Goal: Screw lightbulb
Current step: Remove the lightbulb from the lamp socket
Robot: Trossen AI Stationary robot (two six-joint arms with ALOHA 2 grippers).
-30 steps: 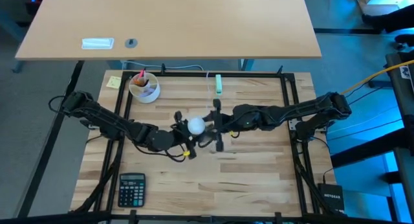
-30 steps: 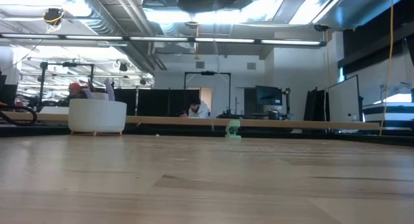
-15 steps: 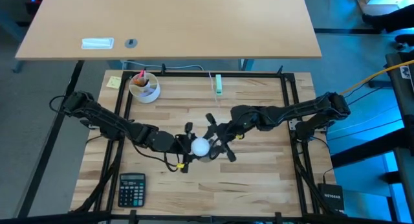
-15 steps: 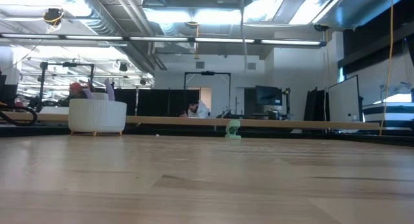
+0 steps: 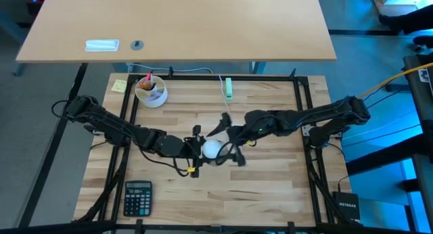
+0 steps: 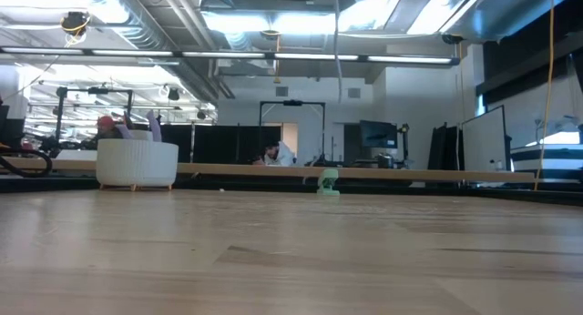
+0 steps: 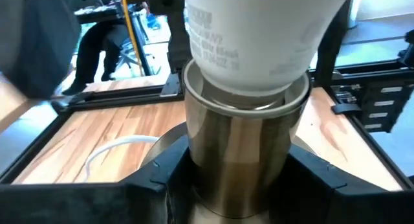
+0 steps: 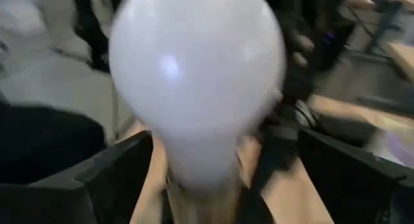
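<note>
I should next use my right gripper to grab the neck of the lightbulb below its dome, so that I can turn the lightbulb in the lightbulb's socket (image 8: 202,201).
The white frosted lightbulb (image 5: 212,149) hangs above the table's middle, its screw base in the mouth of a silvery metal socket (image 7: 242,153). My left gripper (image 5: 195,150) comes from the table's left and is shut on that socket. My right gripper (image 5: 230,141) comes from the right and stands open. Its two fingers (image 8: 97,179) flank the lightbulb's round dome (image 8: 194,88) with a gap on each side. The socket's thin white cord (image 7: 116,149) trails down to the wood. My left gripper (image 7: 239,185) pinches the socket's round metal wall (image 7: 194,166) between its two fingers, near the end away from the lightbulb. The fingers come level from the table's left. The socket is lifted clear of the table, with the lightbulb (image 7: 259,36) sticking up out of it.
A white bowl (image 5: 150,90) with pink and orange contents stands at the far left, beside a yellow note (image 5: 120,85). A small green object (image 5: 229,88) lies at the far edge. A calculator (image 5: 138,197) sits at the near left. Bare wood lies at the near right.
Both grippers have moved toward the table's near edge with the lightbulb and socket between them. My right gripper has turned about the lightbulb's axis, so its fingers now stand slanted. The left hold on the socket has stayed the same.
</note>
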